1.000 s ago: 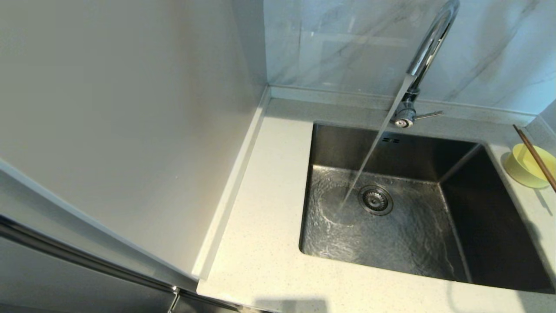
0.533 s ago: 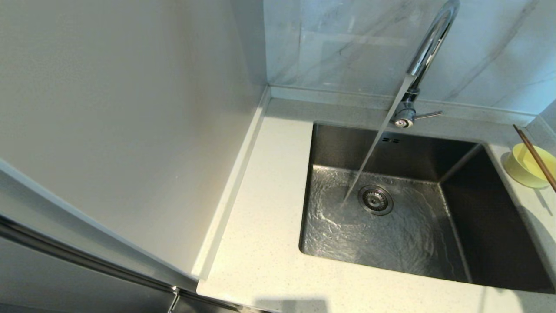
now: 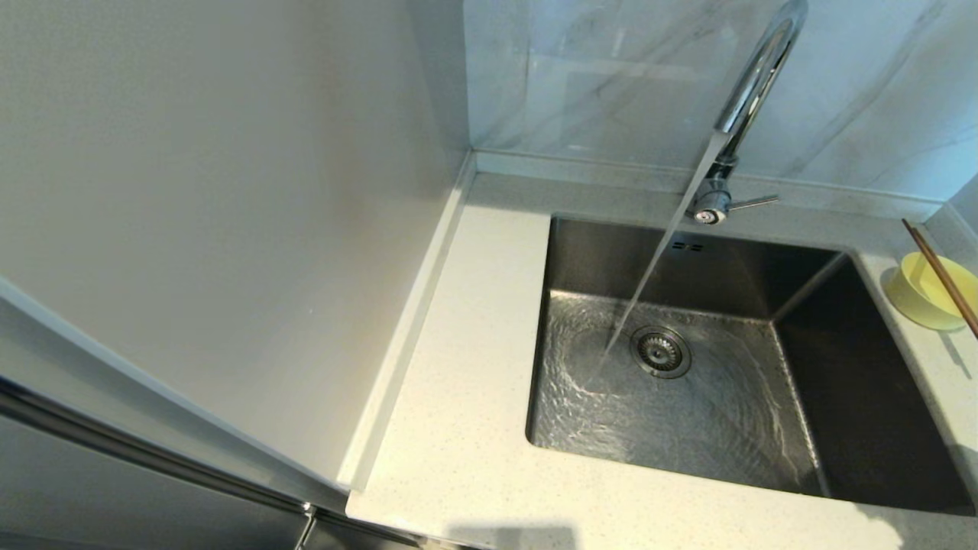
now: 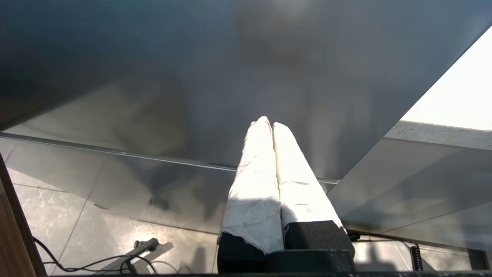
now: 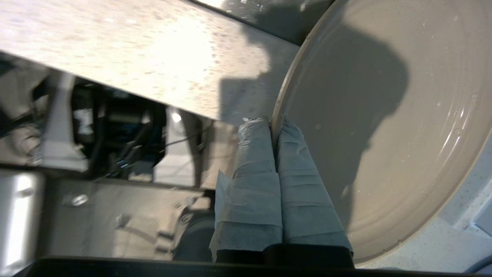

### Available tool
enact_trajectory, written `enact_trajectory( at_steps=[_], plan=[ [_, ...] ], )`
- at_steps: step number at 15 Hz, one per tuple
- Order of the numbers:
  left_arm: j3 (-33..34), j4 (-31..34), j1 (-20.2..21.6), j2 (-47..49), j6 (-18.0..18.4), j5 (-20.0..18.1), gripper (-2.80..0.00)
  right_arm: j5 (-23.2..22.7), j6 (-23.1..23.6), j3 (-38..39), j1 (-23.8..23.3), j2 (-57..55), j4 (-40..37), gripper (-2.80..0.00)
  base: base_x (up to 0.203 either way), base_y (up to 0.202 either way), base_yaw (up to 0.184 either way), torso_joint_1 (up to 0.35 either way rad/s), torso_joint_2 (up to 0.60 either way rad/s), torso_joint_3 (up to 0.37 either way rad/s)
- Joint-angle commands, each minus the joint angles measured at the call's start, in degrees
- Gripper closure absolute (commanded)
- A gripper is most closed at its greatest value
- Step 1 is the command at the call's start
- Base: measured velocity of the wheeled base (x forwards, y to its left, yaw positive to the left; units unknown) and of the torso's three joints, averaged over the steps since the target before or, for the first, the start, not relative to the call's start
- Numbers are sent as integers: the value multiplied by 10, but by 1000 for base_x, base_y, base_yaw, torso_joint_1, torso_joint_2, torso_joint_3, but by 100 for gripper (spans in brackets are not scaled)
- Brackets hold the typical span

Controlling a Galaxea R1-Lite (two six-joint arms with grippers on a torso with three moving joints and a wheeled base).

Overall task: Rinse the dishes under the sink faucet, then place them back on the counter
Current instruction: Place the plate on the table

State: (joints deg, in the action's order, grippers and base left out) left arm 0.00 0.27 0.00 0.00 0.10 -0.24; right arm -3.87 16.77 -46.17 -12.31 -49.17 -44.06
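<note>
The cream-white plate's rim point(image 5: 286, 83) hangs above the counter and the plate would drop if I opened now, so I must move it about 12 cm across, over the counter to the right of the sink, and lower it about 9 cm before my right gripper lets go.
Water runs from the chrome faucet point(image 3: 752, 76) into the steel sink point(image 3: 581, 252) beside the drain strainer point(image 3: 660, 351). The pale-yellow bowl point(image 3: 921, 294) sits on the counter point(image 3: 466, 428) at the far right, with the brown chopsticks point(image 3: 943, 279) lying across it. In the right wrist view my right gripper point(image 5: 273, 122) is shut on the rim of the cream-white plate point(image 5: 384, 127), which carries water drops; neither shows in the head view. My left gripper point(image 4: 268, 123) is shut on nothing, parked in front of a dark cabinet panel, outside the head view.
A tall pale panel point(image 3: 214, 191) rises along the counter's left side. The grey-veined marble wall point(image 3: 611, 69) stands behind the faucet. The faucet's lever handle point(image 3: 752, 202) points right. Floor tiles and a cable point(image 4: 96, 261) lie below the left gripper.
The water ripples in the sink keep shifting. A faint shadow at the sink's near right edge has slipped out of the head view. Bowl and chopsticks have not moved.
</note>
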Motion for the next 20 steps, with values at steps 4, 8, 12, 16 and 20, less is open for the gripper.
enact_trajectory(
  at_steps=[4, 8, 12, 16, 20],
  plan=[
    [0, 0, 0, 0, 0, 0, 0, 19, 6, 125, 0, 94, 183, 0, 0, 0, 0, 0, 0, 0],
    [0, 0, 0, 0, 0, 0, 0, 24, 7, 137, -1, 56, 215, 0, 0, 0, 0, 0, 0, 0],
    [0, 0, 0, 0, 0, 0, 0, 46, 22, 136, -1, -24, 228, 0, 0, 0, 0, 0, 0, 0],
    [0, 0, 0, 0, 0, 0, 0, 88, 31, 133, -9, -132, 288, 0, 0, 0, 0, 0, 0, 0],
    [0, 0, 0, 0, 0, 0, 0, 102, 30, 135, -77, -236, 356, 0, 0, 0, 0, 0, 0, 0]
  ],
)
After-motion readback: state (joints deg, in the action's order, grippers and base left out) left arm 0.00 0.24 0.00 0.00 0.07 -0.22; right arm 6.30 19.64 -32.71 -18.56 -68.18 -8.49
